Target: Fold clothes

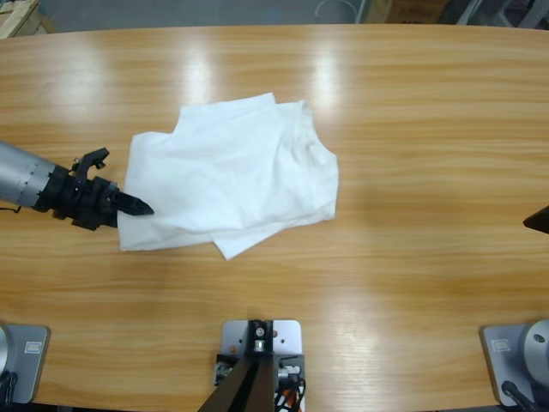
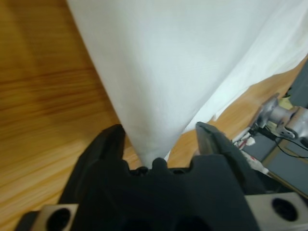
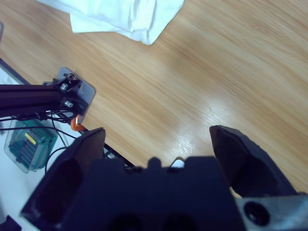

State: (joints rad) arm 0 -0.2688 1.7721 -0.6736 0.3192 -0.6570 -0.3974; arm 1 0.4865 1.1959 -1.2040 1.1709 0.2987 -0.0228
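Observation:
My left gripper grips the T-shirt by its folded edge next, for another fold over the T-shirt's middle.
The white T-shirt lies crumpled and partly folded at the table's middle, no chest text showing. My left gripper comes in from the left edge and meets the shirt's left border. In the left wrist view its jaws stand apart, and a tapering fold of the shirt runs down between them to the gripper's throat. My right gripper is open over bare wood, with only a corner of the shirt far ahead of it. In the high view just its black tip shows at the right edge.
The long wooden table has bare wood all round the shirt. At the table's near edge, the right wrist view shows a metal bracket and, beyond the edge, a small electronics box.

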